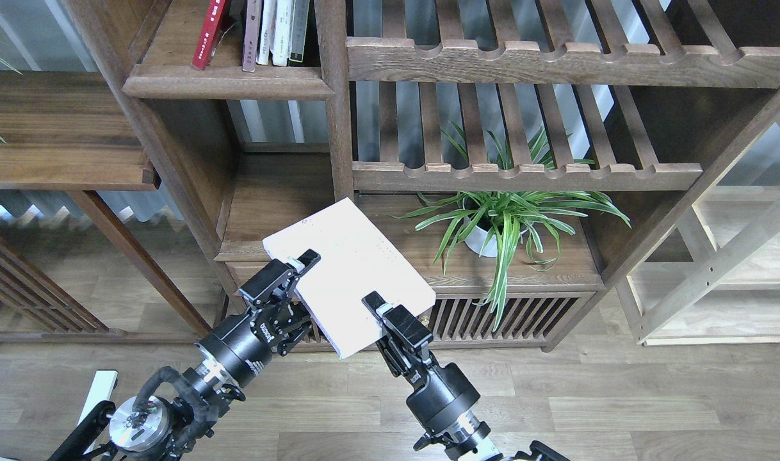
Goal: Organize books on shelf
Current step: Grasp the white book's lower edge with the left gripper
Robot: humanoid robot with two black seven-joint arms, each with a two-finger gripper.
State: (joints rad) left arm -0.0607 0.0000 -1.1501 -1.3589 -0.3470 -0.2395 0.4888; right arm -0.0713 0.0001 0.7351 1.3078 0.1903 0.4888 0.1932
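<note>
My left gripper grabs the white book by its free edge next, to shelve the white book beside the red book (209,32).
The thick white-covered book (345,275) is held flat and tilted in front of the bookcase, low at centre. My right gripper (374,304) is shut on its near edge. My left gripper (305,288) is open with its jaws around the book's left edge, and its upper finger (308,258) lies over the cover. The shelf (227,83), a dark-brown board with a rounded front edge, is at the top left. On it a red book (209,32) leans right beside several upright books (275,32).
A potted spider plant (492,218) stands on the low cabinet top right of the book. Slatted racks (524,173) span the right side above it. An open cubby (281,205) lies behind the book. A light wooden frame (716,269) is at far right.
</note>
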